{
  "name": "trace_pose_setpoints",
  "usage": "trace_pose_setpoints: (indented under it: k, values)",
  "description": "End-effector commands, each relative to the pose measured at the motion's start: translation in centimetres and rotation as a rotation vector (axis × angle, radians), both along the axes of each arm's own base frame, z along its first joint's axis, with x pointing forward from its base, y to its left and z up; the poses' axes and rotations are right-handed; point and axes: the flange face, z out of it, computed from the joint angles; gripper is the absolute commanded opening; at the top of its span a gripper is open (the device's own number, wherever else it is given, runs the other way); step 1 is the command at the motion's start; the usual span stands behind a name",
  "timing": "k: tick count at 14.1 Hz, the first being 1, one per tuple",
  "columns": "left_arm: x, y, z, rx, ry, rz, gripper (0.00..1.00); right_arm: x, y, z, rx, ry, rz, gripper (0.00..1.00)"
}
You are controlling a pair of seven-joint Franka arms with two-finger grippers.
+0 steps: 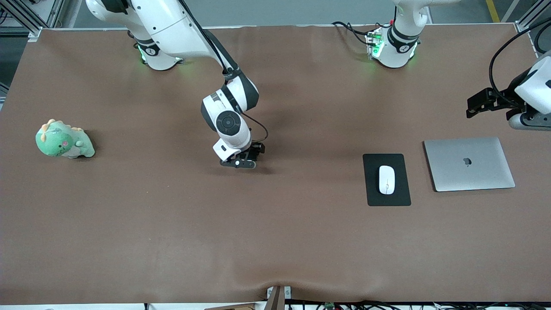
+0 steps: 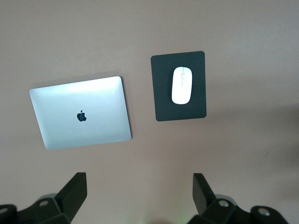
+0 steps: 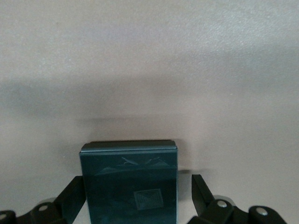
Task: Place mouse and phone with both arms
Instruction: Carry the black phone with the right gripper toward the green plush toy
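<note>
I need to close my right gripper on the black phone now, since its fingers are low over the table on either side of the phone.
The white mouse (image 1: 386, 179) lies on a black mat (image 1: 387, 199) toward the left arm's end of the table; it also shows in the left wrist view (image 2: 181, 85). The black glossy phone (image 3: 128, 186) lies on the table between the fingers of my right gripper (image 3: 138, 186), which is open, with a gap at one finger. In the front view the right gripper (image 1: 243, 162) is low at the table's middle and hides the phone. My left gripper (image 1: 475, 104) is open and empty, raised near the laptop (image 1: 469, 163), and shows in its wrist view (image 2: 140, 196).
The closed silver laptop (image 2: 79, 112) lies beside the mat (image 2: 163, 107), toward the left arm's end. A green plush dinosaur (image 1: 64, 140) sits at the right arm's end of the brown table (image 1: 275, 241).
</note>
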Motion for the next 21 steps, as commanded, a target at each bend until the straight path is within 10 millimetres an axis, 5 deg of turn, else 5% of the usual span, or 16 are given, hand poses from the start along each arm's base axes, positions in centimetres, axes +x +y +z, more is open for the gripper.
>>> trace_pose_setpoints:
  k: [1, 4, 5, 6, 12, 18, 21]
  values:
    - [-1.0, -0.4, 1.9, -0.014, 0.0, -0.008, 1.0, -0.2, 0.4, 0.0, 0.008, -0.003, -0.016, 0.9]
    - [-1.5, 0.3, 1.7, -0.029, 0.034, 0.008, 1.0, -0.6, 1.0, 0.0, 0.007, -0.012, 0.008, 0.5]
    - [-1.5, 0.3, 1.7, -0.034, 0.035, 0.022, 1.0, -0.5, 1.0, 0.2, 0.008, -0.014, 0.008, 0.19]
    - [-1.5, 0.2, 1.7, -0.034, 0.035, 0.038, 1.0, -0.1, 0.7, 0.7, 0.008, -0.013, 0.007, 0.0]
    - [-1.4, 0.4, 3.4, -0.034, -0.058, 0.071, 1.0, 5.6, -6.9, 8.0, 0.003, 0.053, -0.109, 0.0]
    - [-1.4, 0.4, 3.2, -0.022, -0.053, -0.038, 1.0, 8.9, -16.1, 11.8, 0.011, 0.092, -0.201, 0.0]
    - [-1.4, 0.3, 3.2, -0.024, -0.052, -0.025, 1.0, 9.0, -21.5, 12.2, 0.026, 0.102, -0.183, 0.0]
